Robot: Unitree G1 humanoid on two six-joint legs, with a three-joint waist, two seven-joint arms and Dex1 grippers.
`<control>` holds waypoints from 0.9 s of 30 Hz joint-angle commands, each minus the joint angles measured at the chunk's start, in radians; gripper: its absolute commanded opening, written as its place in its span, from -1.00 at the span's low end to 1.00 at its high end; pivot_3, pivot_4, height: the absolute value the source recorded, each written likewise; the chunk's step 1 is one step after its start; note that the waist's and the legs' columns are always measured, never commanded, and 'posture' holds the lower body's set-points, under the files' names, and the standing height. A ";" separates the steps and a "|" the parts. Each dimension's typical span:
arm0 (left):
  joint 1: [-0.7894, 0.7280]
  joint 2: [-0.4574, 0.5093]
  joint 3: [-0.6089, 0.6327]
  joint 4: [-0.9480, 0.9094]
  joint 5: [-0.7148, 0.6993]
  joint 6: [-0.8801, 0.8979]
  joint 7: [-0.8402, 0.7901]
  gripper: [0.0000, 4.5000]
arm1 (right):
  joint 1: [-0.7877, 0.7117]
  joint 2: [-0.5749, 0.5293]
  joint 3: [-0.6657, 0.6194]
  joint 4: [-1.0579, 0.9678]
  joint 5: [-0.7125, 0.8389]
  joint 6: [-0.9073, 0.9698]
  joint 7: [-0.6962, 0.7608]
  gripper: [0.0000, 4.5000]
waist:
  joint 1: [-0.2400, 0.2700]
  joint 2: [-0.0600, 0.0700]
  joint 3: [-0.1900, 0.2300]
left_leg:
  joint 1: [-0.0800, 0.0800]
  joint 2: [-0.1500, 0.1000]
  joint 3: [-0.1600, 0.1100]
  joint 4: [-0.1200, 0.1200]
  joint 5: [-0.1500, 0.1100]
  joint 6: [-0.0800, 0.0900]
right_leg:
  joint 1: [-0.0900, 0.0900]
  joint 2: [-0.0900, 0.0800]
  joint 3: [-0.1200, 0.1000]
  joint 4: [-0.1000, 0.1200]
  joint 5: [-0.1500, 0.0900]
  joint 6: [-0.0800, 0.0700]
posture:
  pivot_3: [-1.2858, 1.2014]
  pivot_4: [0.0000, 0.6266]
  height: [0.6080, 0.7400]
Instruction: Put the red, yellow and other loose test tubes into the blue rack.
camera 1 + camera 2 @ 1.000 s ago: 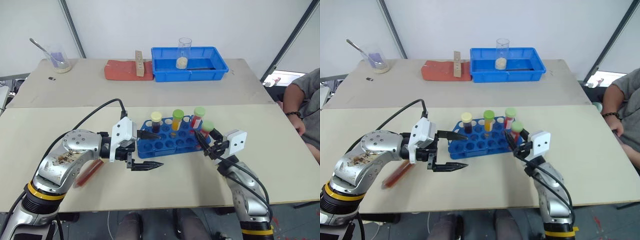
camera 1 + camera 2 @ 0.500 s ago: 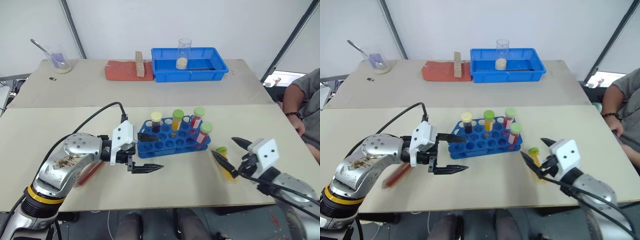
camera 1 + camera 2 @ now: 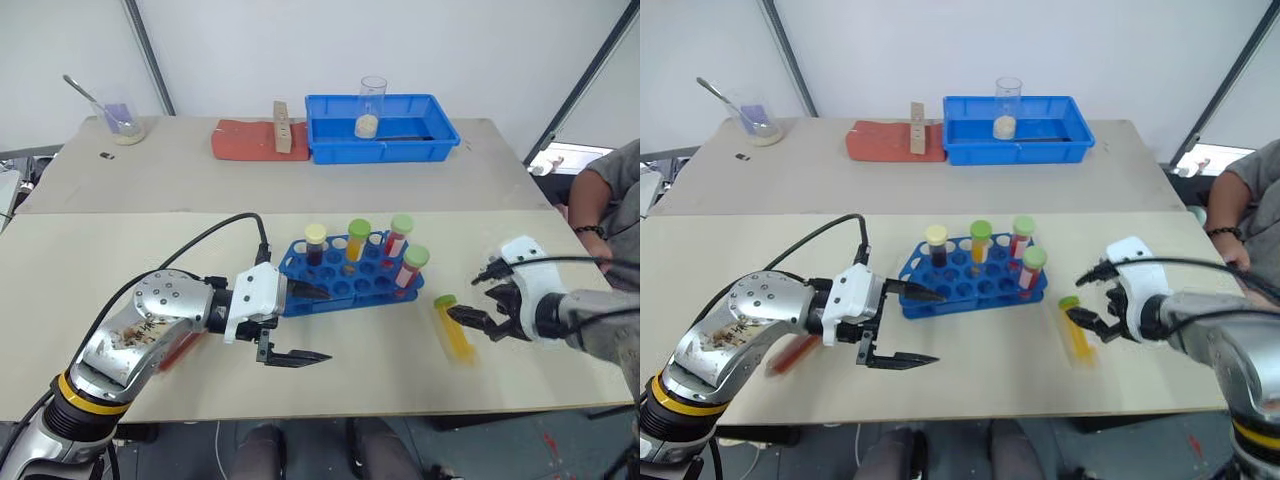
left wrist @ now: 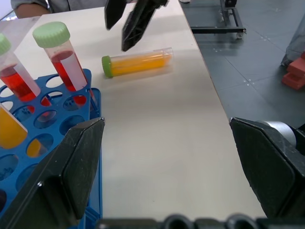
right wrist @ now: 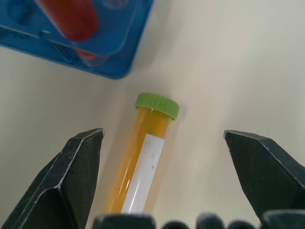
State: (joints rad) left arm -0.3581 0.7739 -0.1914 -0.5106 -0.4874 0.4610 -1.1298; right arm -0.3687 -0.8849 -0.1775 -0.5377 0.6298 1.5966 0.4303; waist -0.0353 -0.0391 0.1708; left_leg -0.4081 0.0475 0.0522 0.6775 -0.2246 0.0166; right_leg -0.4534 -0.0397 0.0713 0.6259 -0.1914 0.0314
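The right gripper's fingers are spread above the loose yellow tube [image 3: 453, 327] and would miss if they closed now, so the right gripper needs to first go lower.
The blue rack [image 3: 340, 287] stands mid-table with several capped tubes upright in it: red, yellow and dark ones. A loose yellow test tube [image 3: 453, 327] with a green cap lies flat on the table to the rack's right. My right gripper [image 3: 480, 298] hovers open just above it, and in the right wrist view the yellow tube [image 5: 143, 157] lies between the spread fingers [image 5: 71, 176]. My left gripper [image 3: 305, 323] is open and empty at the rack's left end. A red test tube [image 3: 178, 349] lies on the table, partly hidden under my left forearm.
At the back stand a large blue tray [image 3: 380, 152] with a glass beaker [image 3: 372, 106], a red pad [image 3: 245, 142] with a wooden block, and a beaker with a spoon [image 3: 122, 122]. A person [image 3: 612, 215] sits at the table's right edge.
My right gripper let go of a green-capped red tube in the rack, swung right and tipped down over the yellow tube, opening wide. The left gripper drew back slightly.
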 commanded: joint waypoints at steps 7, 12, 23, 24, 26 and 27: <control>-0.041 -0.032 -0.023 -0.040 -0.003 0.000 0.008 1.00 | -0.224 -0.042 0.252 0.304 0.018 0.018 -0.001 0.98 | -0.005 0.000 0.000 | -0.002 -0.001 0.000 0.001 0.000 0.000 | -0.001 0.000 0.001 -0.001 0.003 0.005 | 0.03 -0.52 1.00; -0.036 -0.041 -0.032 -0.043 0.004 0.001 0.018 1.00 | -0.261 -0.039 0.323 0.399 0.033 0.018 -0.005 0.46 | -0.005 0.000 0.000 | -0.002 -0.001 0.000 0.001 0.000 0.000 | -0.001 0.000 0.001 -0.001 0.004 0.007 | 0.03 -0.52 1.00; -0.052 -0.051 -0.035 -0.030 0.010 0.019 0.023 1.00 | -0.281 -0.040 0.322 0.441 0.091 0.018 -0.045 -0.55 | -0.008 0.000 0.000 | -0.002 0.000 0.000 0.001 0.000 0.000 | -0.001 0.000 0.001 0.000 0.005 0.008 | 0.03 -0.52 1.00; -0.049 -0.047 -0.030 -0.027 0.010 0.019 0.021 1.00 | -0.270 -0.058 0.308 0.423 0.109 0.018 -0.044 -0.55 | -0.007 0.000 0.000 | -0.002 0.000 0.000 0.001 0.000 0.000 | -0.001 0.000 0.001 0.000 0.005 0.008 | 0.03 -0.52 1.00; -0.042 -0.040 -0.019 -0.016 0.009 0.017 0.018 1.00 | -0.253 -0.084 0.281 0.399 0.144 0.018 -0.046 -0.55 | -0.005 0.000 0.000 | -0.002 0.000 0.000 0.001 0.000 0.000 | -0.001 0.000 0.001 0.000 0.004 0.008 | 0.03 -0.52 1.00; -0.037 -0.036 -0.006 -0.011 0.003 0.019 0.018 1.00 | -0.231 -0.111 0.255 0.363 0.171 0.018 -0.038 -0.55 | -0.004 0.000 0.000 | -0.002 0.000 0.000 0.001 0.000 0.000 | -0.001 0.000 0.000 -0.001 0.004 0.008 | 0.03 -0.52 1.00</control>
State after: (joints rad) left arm -0.3960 0.7273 -0.2314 -0.5213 -0.4748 0.4837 -1.1105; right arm -0.6119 -0.9553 0.1390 -0.1174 0.7559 1.6073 0.3895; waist -0.0392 -0.0390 0.1708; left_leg -0.4103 0.0473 0.0518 0.6783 -0.2247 0.0170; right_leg -0.4543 -0.0395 0.0717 0.6254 -0.1870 0.0392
